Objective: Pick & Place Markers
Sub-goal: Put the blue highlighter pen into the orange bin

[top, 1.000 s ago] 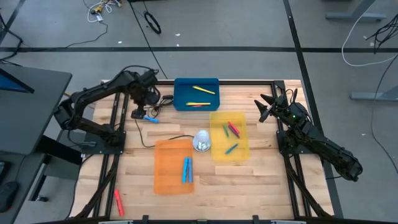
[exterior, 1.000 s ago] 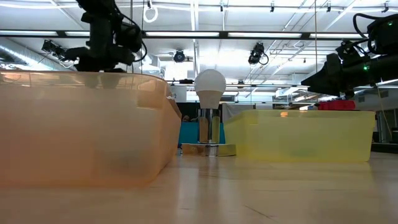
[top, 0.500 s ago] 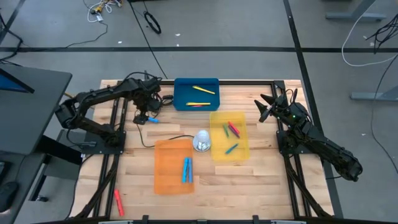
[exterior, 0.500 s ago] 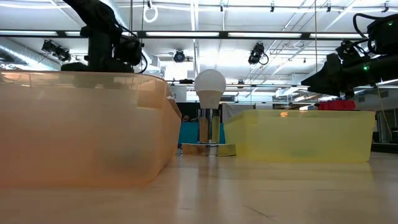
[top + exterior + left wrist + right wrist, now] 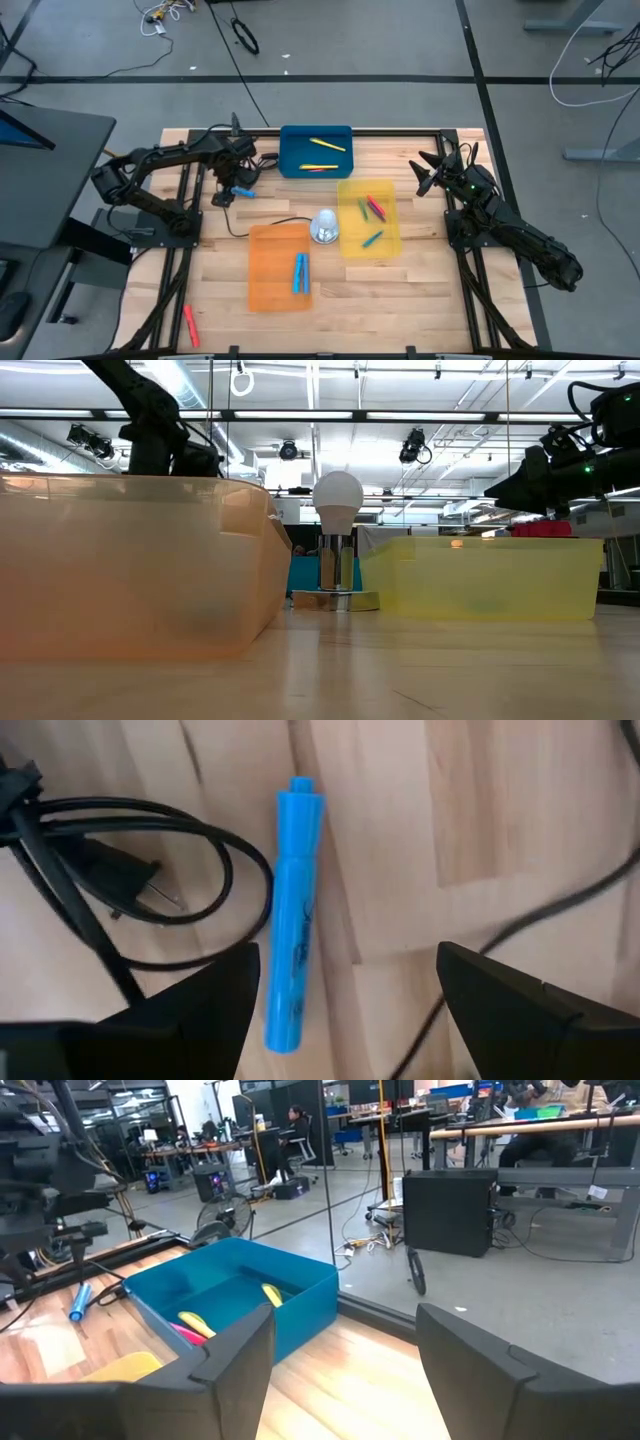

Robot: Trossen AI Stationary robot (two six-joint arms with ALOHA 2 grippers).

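My left gripper's fingers are still above the blue marker (image 5: 294,920) beside the cable (image 5: 225,870), so closing now would miss. The gripper lowers, before it closes.
A light blue marker (image 5: 291,915) lies flat on the wooden table beside a black cable, left of the blue tray (image 5: 316,150). My left gripper (image 5: 347,960) hangs open just above it, pointing down; the marker lies between the fingers, closer to one of them. In the high view this gripper (image 5: 227,187) is at the table's far left. More markers lie in the blue tray, the yellow tray (image 5: 369,218) and the orange tray (image 5: 279,265). My right gripper (image 5: 345,1330) waits open and level at the table's far right (image 5: 428,172).
A black cable with a plug (image 5: 130,890) loops right beside the blue marker. A light bulb on a metal base (image 5: 324,226) stands between the orange and yellow trays. A red marker (image 5: 189,325) lies on the table's near left corner.
My left gripper has come down toward the blue marker on the table, still pointing down and still open. In the low view it has sunk behind the orange tray's rim. The marker has stayed where it was.
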